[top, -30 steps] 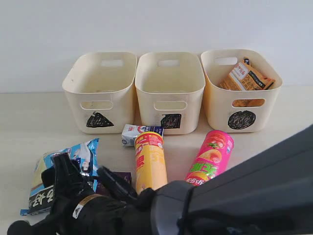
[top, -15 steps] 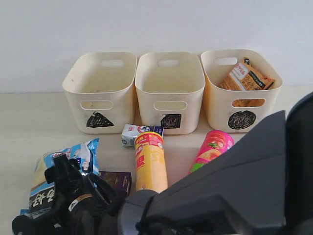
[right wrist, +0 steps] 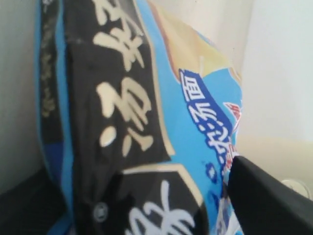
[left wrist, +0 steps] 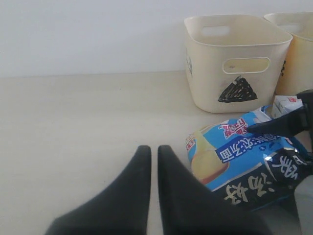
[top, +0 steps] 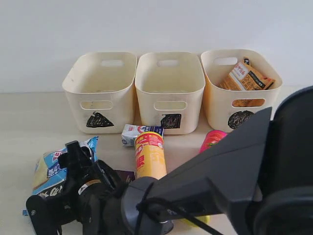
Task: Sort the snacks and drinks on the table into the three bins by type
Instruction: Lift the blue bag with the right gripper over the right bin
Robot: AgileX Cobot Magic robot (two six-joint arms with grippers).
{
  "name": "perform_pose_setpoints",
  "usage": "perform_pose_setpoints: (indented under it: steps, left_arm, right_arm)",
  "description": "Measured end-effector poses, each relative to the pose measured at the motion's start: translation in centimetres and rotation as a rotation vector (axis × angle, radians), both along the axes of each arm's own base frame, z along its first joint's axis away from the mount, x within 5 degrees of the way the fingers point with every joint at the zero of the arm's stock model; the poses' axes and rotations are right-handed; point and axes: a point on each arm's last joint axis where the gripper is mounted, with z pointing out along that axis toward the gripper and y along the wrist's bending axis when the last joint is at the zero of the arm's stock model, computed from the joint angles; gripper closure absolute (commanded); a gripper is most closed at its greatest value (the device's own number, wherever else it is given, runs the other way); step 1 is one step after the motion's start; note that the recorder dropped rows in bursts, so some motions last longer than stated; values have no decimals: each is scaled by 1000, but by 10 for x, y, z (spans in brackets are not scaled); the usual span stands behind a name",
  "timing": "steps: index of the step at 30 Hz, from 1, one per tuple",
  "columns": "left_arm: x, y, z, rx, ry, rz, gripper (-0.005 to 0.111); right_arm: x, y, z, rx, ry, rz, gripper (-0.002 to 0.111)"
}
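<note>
The bag bulges up between my right gripper's fingers and closing would catch the blue bag, so my right gripper closes next.
The blue bag lies on the table at the front left. My right gripper has reached across and stands open astride it, one fingertip on the bag's upper edge. The bag fills the right wrist view between the jaws of the right gripper. My left gripper is shut and empty over bare table beside the bag. The orange bag sits in the circle bin. The yellow tube, pink tube, white and blue carton and partly hidden purple carton lie on the table.
The triangle bin and square bin stand in the back row, nothing showing inside them. My right arm covers the front right of the table. The triangle bin stands just behind the blue bag.
My right arm has moved its gripper slightly right and back, and its open jaws have come around the blue bag. It now hides more of the pink tube and the purple carton.
</note>
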Motion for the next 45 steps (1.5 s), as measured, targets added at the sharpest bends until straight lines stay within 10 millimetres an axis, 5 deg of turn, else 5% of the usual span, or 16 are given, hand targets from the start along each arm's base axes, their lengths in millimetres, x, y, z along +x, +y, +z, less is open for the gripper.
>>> perform_pose_setpoints:
  steps: [4,5,6,14,21,25,31,39,45]
  left_arm:
    - [0,0,0,0,0,0,102]
    - [0,0,0,0,0,0,102]
    - [0,0,0,0,0,0,102]
    - [0,0,0,0,0,0,102]
    - [0,0,0,1,0,0,102]
    - [0,0,0,1,0,0,102]
    - [0,0,0,1,0,0,102]
    - [0,0,0,1,0,0,102]
    - [0,0,0,1,0,0,102]
  right_arm:
    - [2,5,-3,2,4,3,65]
    - [2,5,-4,-7,1,10,97]
    - [2,6,-4,-17,-1,20,107]
    - [2,6,7,9,-49,-7,108]
    - [0,-3,86,193,-157,-98,108]
    - [-7,-35,99,177,-183,-140,108]
    - [11,-116,126,170,-189,-281,108]
    - [61,-202,167,207,-207,-444,108]
    - [97,-264,169,131,-204,-531,108]
